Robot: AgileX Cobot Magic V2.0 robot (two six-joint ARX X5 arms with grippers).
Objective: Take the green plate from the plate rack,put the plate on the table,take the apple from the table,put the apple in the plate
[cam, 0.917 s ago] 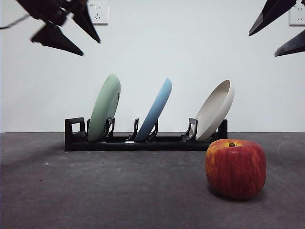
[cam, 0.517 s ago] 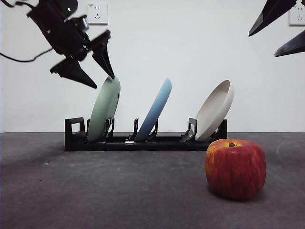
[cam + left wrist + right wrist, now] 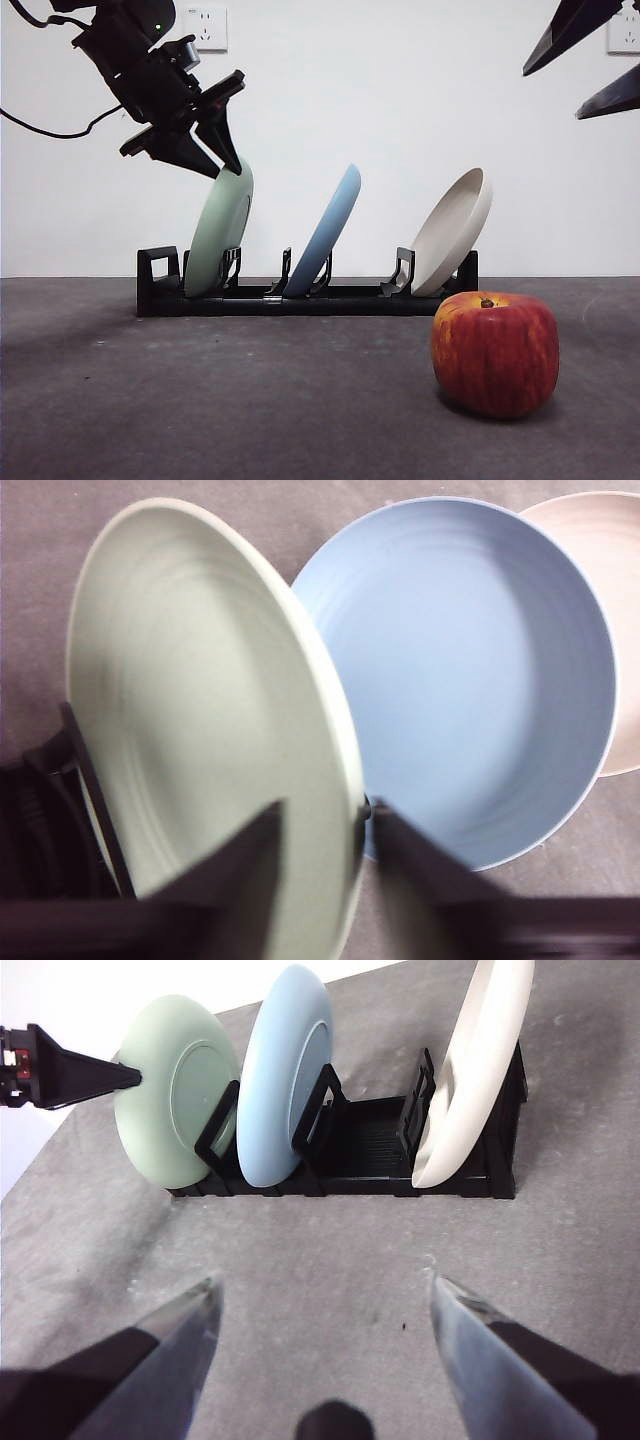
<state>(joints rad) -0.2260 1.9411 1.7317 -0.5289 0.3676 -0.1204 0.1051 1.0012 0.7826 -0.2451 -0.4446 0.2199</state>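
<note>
My left gripper grabs the green plate by its free top rim (image 3: pixel 236 172) next, since the black rack's slot (image 3: pixel 208 287) holds the plate's lower edge.
The green plate (image 3: pixel 218 228) stands tilted in the left-end slot of the black plate rack (image 3: pixel 300 298). My left gripper (image 3: pixel 226 170) is at the plate's top rim. In the left wrist view the left gripper (image 3: pixel 325 825) is closing, with one jaw on each side of the green plate's (image 3: pixel 200 720) rim. The apple (image 3: pixel 494 352) sits upright on the grey table (image 3: pixel 250 400), in front of the rack's right end. My right gripper (image 3: pixel 600 70) waits open and empty, high at the right. The right wrist view shows the right gripper (image 3: pixel 325 1295) and, beyond it, the green plate (image 3: pixel 165 1100) in the rack (image 3: pixel 370 1155).
A light blue plate (image 3: pixel 325 235) stands in the rack's middle slot and a cream-white plate (image 3: pixel 452 232) in the right one, both tilted the same way. The blue plate (image 3: pixel 470 670) is close beside the green plate. A white wall with sockets is behind.
My left gripper has come down from the top left corner to the green plate's top rim. The plates, apple and right arm have not moved.
</note>
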